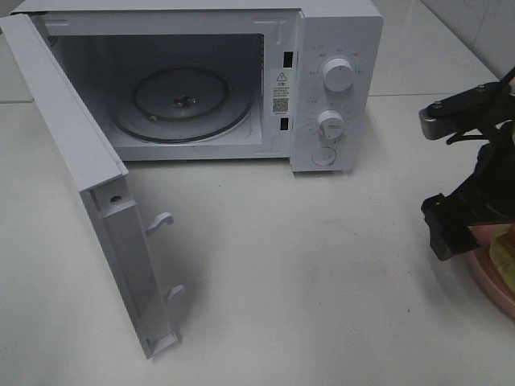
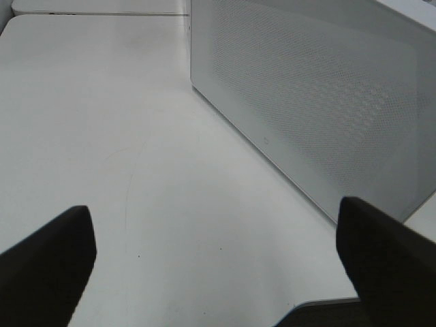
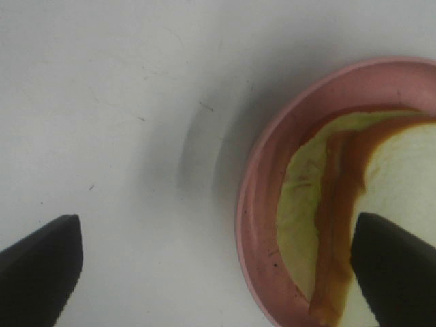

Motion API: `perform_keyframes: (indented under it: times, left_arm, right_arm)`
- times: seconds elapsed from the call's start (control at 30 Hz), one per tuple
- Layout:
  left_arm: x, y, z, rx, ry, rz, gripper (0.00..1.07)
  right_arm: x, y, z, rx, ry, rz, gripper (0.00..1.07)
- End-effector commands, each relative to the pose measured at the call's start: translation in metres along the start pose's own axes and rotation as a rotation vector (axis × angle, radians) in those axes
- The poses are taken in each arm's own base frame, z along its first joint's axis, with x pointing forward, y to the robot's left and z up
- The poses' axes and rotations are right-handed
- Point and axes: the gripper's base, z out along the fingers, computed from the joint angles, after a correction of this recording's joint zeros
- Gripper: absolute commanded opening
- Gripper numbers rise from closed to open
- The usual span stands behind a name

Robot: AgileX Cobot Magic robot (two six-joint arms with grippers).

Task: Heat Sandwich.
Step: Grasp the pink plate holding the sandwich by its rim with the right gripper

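The pink plate is wider than my right gripper's open fingers. It should next pinch the plate's thin rim beside the sandwich.
The sandwich (image 3: pixel 402 170), white bread with a brown crust and pale green lettuce, lies on a round pink plate (image 3: pixel 262 177). My right gripper (image 3: pixel 218 272) hangs open just above the plate's rim. One finger is over the bare table and the other (image 3: pixel 392 266) over the sandwich's edge, and nothing is held. From the high camera, the right gripper (image 1: pixel 463 221) is at the far right edge and covers most of the plate (image 1: pixel 491 285) and the sandwich (image 1: pixel 503 245). My left gripper (image 2: pixel 218 266) is open over bare table and empty.
A white microwave (image 1: pixel 334 88) stands at the back with its door (image 1: pixel 96 201) swung wide open to the left, showing the glass turntable (image 1: pixel 181 100). In the left wrist view a dotted white microwave panel (image 2: pixel 320 102) stands close by.
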Motion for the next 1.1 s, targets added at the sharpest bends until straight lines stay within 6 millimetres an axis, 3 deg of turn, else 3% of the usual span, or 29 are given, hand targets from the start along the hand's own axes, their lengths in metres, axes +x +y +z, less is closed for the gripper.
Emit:
perform_keyframes:
  times: [0.03,0.33,1.1]
  left_arm:
    - [0.001,-0.001,-0.003,0.005,-0.025,-0.005,0.88]
    - [0.001,-0.001,-0.003,0.005,-0.025,-0.005,0.88]
    - [0.001,-0.001,-0.003,0.005,-0.025,-0.005,0.88]
  right_arm:
    - [0.002,-0.01,0.0,-0.032,0.033,0.044,0.98]
    - [0.004,-0.027,0.009,-0.066,0.056,0.14,0.96]
    - [-0.007,-0.018,0.076,-0.09,0.202,0.124,0.92]
